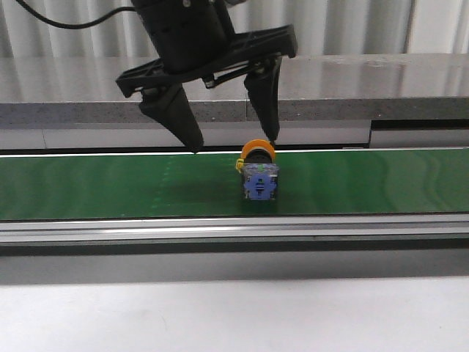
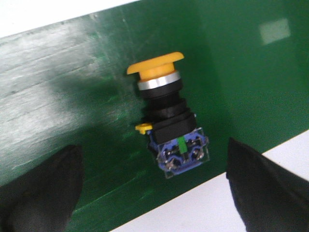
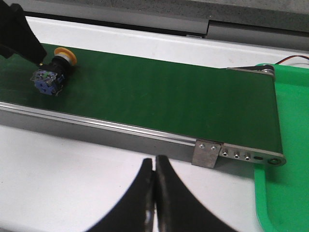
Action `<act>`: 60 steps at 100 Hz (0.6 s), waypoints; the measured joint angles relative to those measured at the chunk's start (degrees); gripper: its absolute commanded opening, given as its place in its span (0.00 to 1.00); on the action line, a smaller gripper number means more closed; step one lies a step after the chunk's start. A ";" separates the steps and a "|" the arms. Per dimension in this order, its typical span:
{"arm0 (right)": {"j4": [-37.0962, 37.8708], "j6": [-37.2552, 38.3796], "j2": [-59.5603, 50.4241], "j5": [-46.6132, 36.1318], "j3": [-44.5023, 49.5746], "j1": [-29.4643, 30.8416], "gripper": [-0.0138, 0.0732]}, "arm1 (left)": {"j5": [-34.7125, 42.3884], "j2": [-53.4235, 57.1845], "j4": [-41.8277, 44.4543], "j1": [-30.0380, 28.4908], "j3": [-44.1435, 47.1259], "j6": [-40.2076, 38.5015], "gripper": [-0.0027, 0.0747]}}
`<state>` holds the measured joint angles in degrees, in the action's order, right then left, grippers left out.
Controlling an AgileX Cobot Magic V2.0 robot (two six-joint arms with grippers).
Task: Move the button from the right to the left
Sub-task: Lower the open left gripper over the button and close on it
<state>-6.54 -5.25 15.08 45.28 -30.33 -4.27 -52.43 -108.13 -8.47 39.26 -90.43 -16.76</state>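
Note:
My left gripper lowers, before it closes, since its fingers are still above the orange cap and blue contact block in the front view.
The button lies on its side on the green belt, its blue contact block toward the camera and its yellow-orange cap behind. My left gripper hangs open just above the belt, one fingertip right over the cap, the other to the left. In the left wrist view the button lies between the spread fingers, nothing held. My right gripper is shut and empty over the white table, far from the button.
The belt's metal side rail runs along the front. A grey ledge stands behind the belt. A green tray sits at the belt's right end, next to a metal bracket.

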 measured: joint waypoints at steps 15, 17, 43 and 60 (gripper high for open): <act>0.00 0.00 0.00 0.00 0.00 0.00 0.08 | -1.33 -2.98 -0.28 0.10 -1.99 -1.92 0.78; 0.00 0.00 0.00 0.00 0.00 0.00 0.08 | -1.42 -3.31 -0.28 0.10 -1.99 -2.27 0.77; 0.00 0.00 0.00 0.00 0.00 0.00 0.08 | -3.45 -6.23 1.36 0.10 -2.24 -5.23 0.70; 0.00 0.00 0.00 0.00 0.00 0.00 0.08 | -4.16 -6.38 2.53 0.10 -2.44 -5.85 0.46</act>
<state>-6.54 -5.25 15.08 45.28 -30.33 -4.27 -56.59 -114.51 -5.94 39.36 -92.87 -22.60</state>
